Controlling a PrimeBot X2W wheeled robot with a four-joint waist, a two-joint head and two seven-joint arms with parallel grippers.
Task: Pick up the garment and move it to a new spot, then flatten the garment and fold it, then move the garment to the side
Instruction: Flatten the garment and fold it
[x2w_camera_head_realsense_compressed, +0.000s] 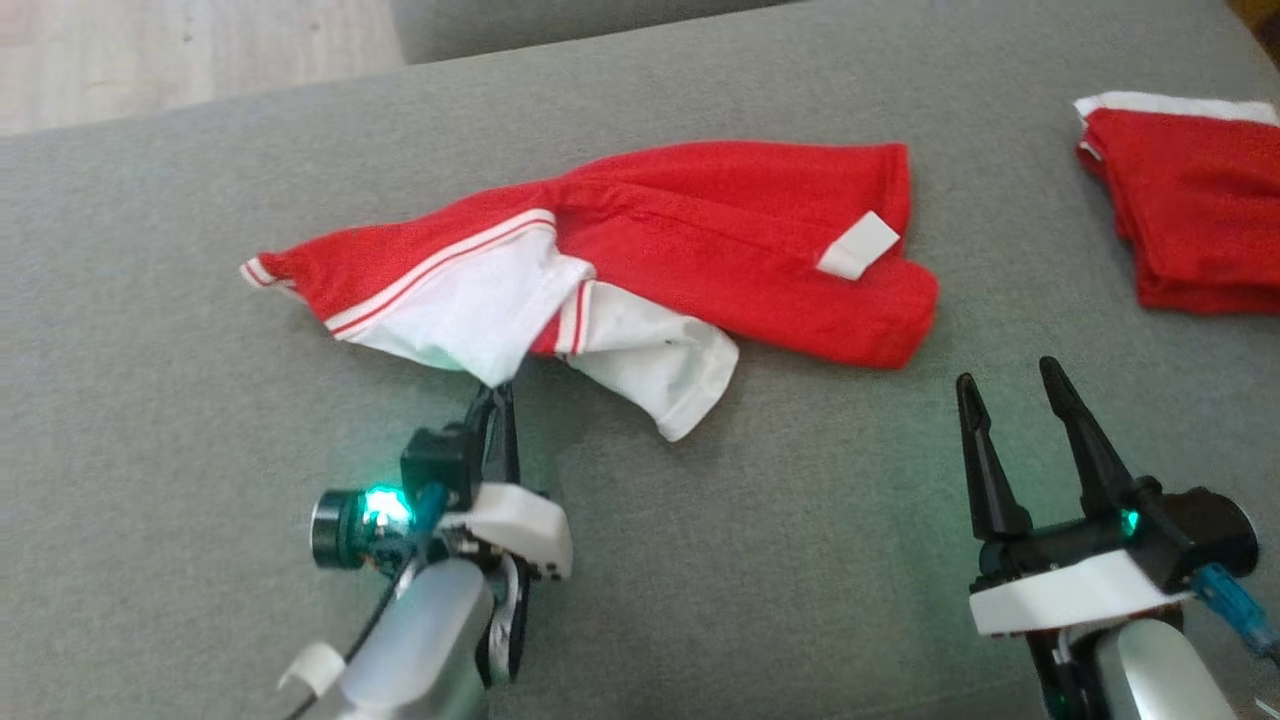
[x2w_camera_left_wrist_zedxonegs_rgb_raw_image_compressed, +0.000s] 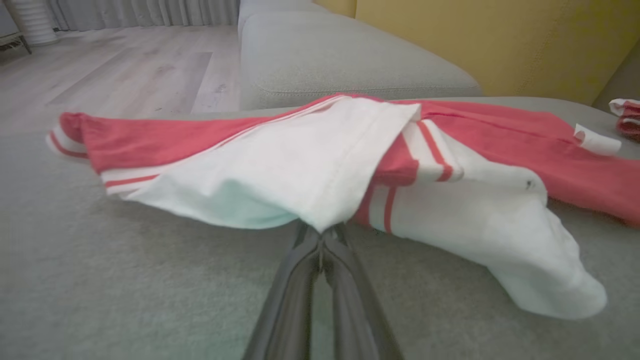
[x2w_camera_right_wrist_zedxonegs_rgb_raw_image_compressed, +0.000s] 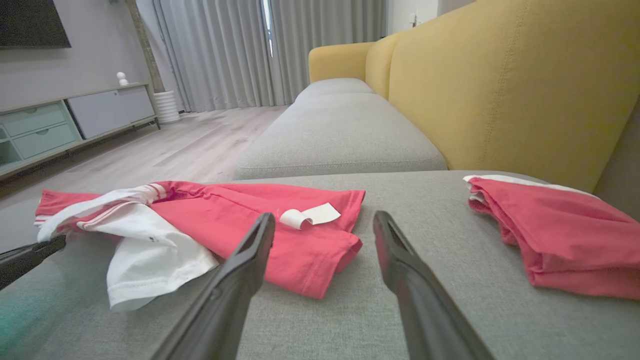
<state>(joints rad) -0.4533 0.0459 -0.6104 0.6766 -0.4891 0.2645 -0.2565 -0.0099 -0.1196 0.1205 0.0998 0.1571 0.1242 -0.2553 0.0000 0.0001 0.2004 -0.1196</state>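
The red shirt (x2w_camera_head_realsense_compressed: 708, 216) (x2w_camera_right_wrist_zedxonegs_rgb_raw_image_compressed: 204, 216) needs to be spread flat for folding, so next my right gripper should grab it by its hem corner near the white label.
The garment (x2w_camera_head_realsense_compressed: 700, 230) is a red shirt with white panels and red-and-white striped trim. It lies crumpled across the middle of the grey sofa seat (x2w_camera_head_realsense_compressed: 200, 400), and a white label (x2w_camera_head_realsense_compressed: 860, 245) sticks up from it. My left gripper (x2w_camera_head_realsense_compressed: 500, 388) reaches it from the near side and is shut on the lowest corner of its white panel. In the left wrist view the garment (x2w_camera_left_wrist_zedxonegs_rgb_raw_image_compressed: 300, 155) drapes over the closed tips of my left gripper (x2w_camera_left_wrist_zedxonegs_rgb_raw_image_compressed: 324, 232). My right gripper (x2w_camera_head_realsense_compressed: 1008, 375) stands open with nothing in it, just near-right of the garment (x2w_camera_right_wrist_zedxonegs_rgb_raw_image_compressed: 240, 215). The right wrist view looks through that open right gripper (x2w_camera_right_wrist_zedxonegs_rgb_raw_image_compressed: 325, 217).
A second red garment (x2w_camera_head_realsense_compressed: 1190, 220), folded, lies at the seat's far right, also seen as the folded garment (x2w_camera_right_wrist_zedxonegs_rgb_raw_image_compressed: 560, 235). The yellow backrest (x2w_camera_right_wrist_zedxonegs_rgb_raw_image_compressed: 500, 90) rises behind it. Another grey cushion (x2w_camera_right_wrist_zedxonegs_rgb_raw_image_compressed: 340, 135) continues beyond, and wooden floor (x2w_camera_head_realsense_compressed: 150, 50) lies past the seat's far left edge.
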